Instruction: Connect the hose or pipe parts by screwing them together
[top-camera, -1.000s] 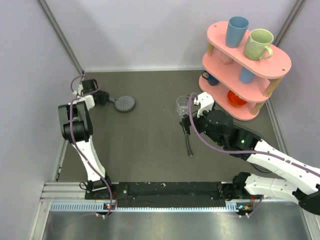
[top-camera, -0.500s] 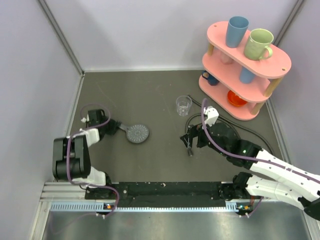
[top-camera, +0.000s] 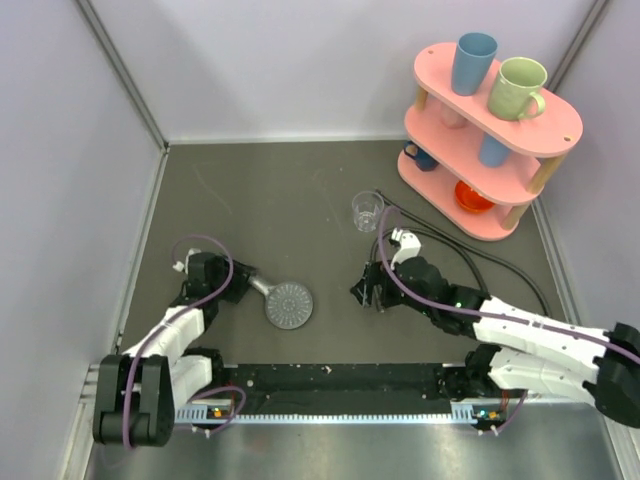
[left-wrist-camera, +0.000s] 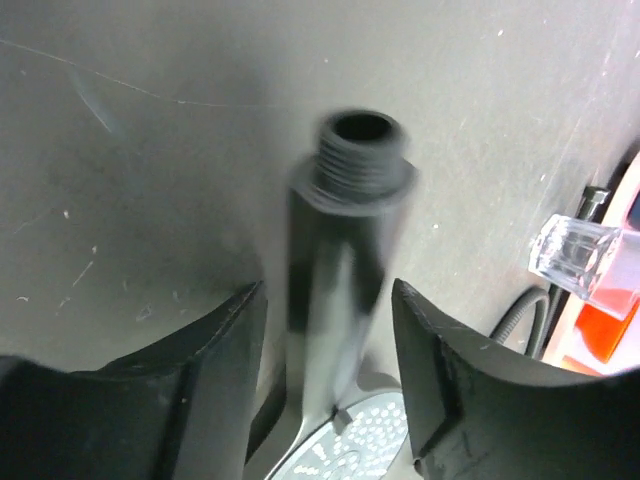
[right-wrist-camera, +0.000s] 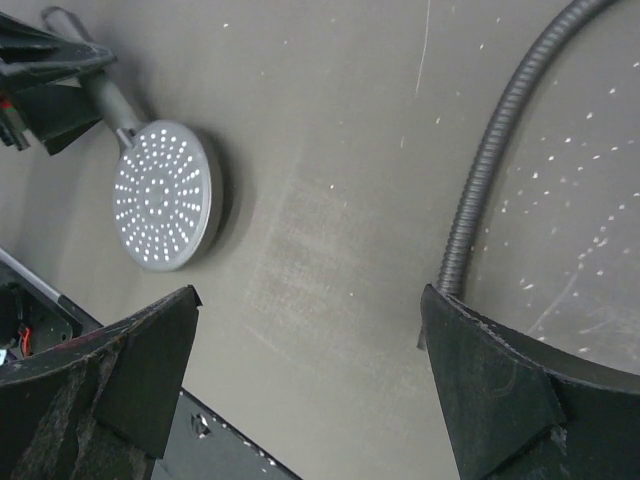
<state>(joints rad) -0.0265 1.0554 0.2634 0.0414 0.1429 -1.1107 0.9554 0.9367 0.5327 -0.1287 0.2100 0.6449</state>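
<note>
I will grab the hand shower's disc rim (top-camera: 308, 307) (right-wrist-camera: 208, 203) with my right gripper next, so my left gripper can regrip and the threaded end stays free for screwing.
The grey hand shower (top-camera: 289, 304) lies face up on the dark table, left of centre near the front. Its straight handle (left-wrist-camera: 335, 270) runs between the fingers of my left gripper (top-camera: 240, 285), threaded end (left-wrist-camera: 360, 150) pointing away. A narrow gap shows on each side of the handle, so the jaws stand slightly open around it. The dark flexible hose (right-wrist-camera: 480, 170) curves across the right half of the table (top-camera: 505, 265). Its end lies just beside the right finger (right-wrist-camera: 500, 390) of my right gripper (top-camera: 365, 292), which is wide open and holds nothing. The disc face (right-wrist-camera: 165, 195) also shows in the right wrist view.
A small clear glass cup (top-camera: 367, 210) stands behind the right gripper. A pink three-tier shelf (top-camera: 495, 130) with mugs and cups fills the back right corner. Grey walls close in on the left, back and right. The arm bases' rail (top-camera: 330, 385) runs along the near edge.
My left arm pulled the hand shower from the far left toward the near centre, and its jaws have loosened on the handle. The right gripper shifted nearer and slightly left by the hose end.
</note>
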